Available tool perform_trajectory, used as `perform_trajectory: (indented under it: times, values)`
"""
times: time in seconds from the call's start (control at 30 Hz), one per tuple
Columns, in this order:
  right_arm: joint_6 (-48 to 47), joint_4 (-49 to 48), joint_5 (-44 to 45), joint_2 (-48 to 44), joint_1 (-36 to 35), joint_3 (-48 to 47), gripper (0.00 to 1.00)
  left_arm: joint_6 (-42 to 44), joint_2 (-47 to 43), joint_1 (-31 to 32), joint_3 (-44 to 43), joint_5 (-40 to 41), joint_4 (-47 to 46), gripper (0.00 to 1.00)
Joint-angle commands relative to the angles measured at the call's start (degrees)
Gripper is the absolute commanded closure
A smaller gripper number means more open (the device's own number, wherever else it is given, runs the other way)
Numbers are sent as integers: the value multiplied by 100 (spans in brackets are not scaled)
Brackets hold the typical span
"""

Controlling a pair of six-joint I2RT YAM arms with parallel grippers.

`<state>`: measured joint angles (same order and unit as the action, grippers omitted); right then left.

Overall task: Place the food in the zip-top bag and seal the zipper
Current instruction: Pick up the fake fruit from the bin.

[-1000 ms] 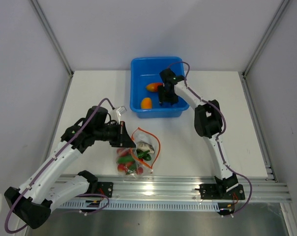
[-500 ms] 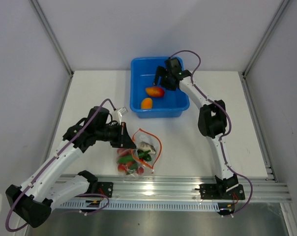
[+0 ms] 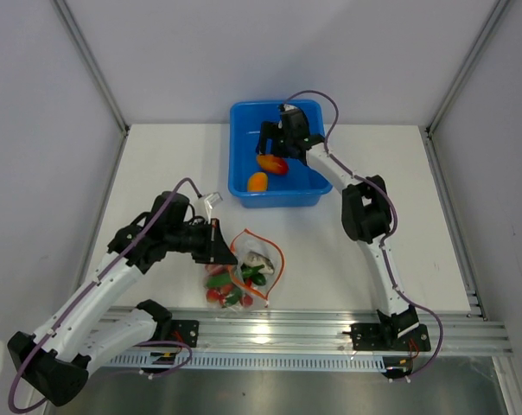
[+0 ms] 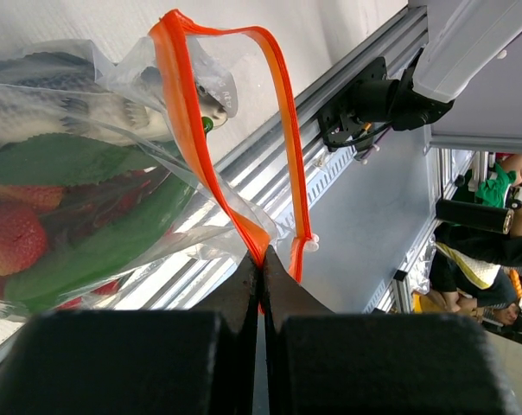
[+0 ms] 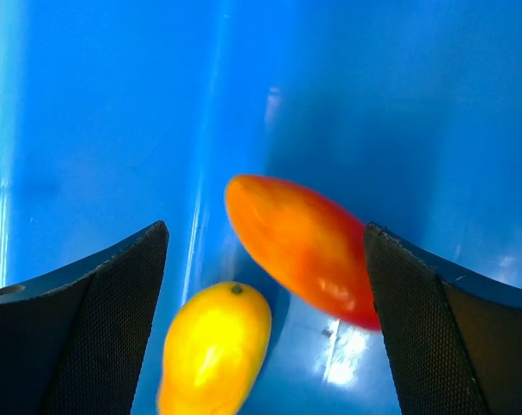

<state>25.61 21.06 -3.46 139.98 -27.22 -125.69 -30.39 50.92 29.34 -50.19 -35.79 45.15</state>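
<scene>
I need to grab the orange-red fruit across its narrow sides with my right gripper next, so its orange tip stays free to go into the zip-top bag (image 3: 248, 275).
The clear zip-top bag (image 3: 248, 275) lies on the table near the front, holding a grey fish (image 4: 54, 104), green pieces (image 4: 97, 251) and red pieces (image 4: 10, 238). Its orange-red zipper (image 4: 192, 130) stands open in a loop. My left gripper (image 4: 261, 259) is shut on the zipper strip at the bag's open end (image 3: 222, 249). My right gripper (image 5: 265, 229) is open above the blue tub (image 3: 278, 201), just over an orange-red fruit (image 5: 304, 251) with a yellow fruit (image 5: 213, 350) beside it. In the top view the fruits (image 3: 272, 163) (image 3: 257, 181) lie in the tub's left half.
The tub's walls surround the right gripper (image 3: 270, 145). The aluminium rail (image 3: 330, 324) runs along the table's front edge, just in front of the bag. Frame posts stand at the back corners.
My right gripper lifted from the tub's middle and swung toward its back left, above the orange-red fruit. That fruit shifted slightly. The left gripper stays shut on the zipper, barely moved.
</scene>
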Motion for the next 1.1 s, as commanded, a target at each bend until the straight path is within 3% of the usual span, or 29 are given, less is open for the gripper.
perform_trajectory:
  times: [0.0,0.13,0.4,0.7,0.8,1.07]
  values:
    - [-1232,-700,-356,64,68,-131,5,42,-126,-51,71,-68,-59,99]
    - [-1452,-288,-752,389,173,-474,6,42,-257,-51,133,11,21,99]
    - [-1910,-146,-567,126,130,281,8,16,-170,-60,133,20,-41,99]
    - [-1823,-84,-796,249,130,264,20,51,-38,-60,10,11,12,99]
    - [-1665,-84,-892,293,164,168,31,60,-29,-60,-43,37,47,99]
    - [-1102,-111,-1016,231,288,-25,78,16,85,-60,-122,11,3,99]
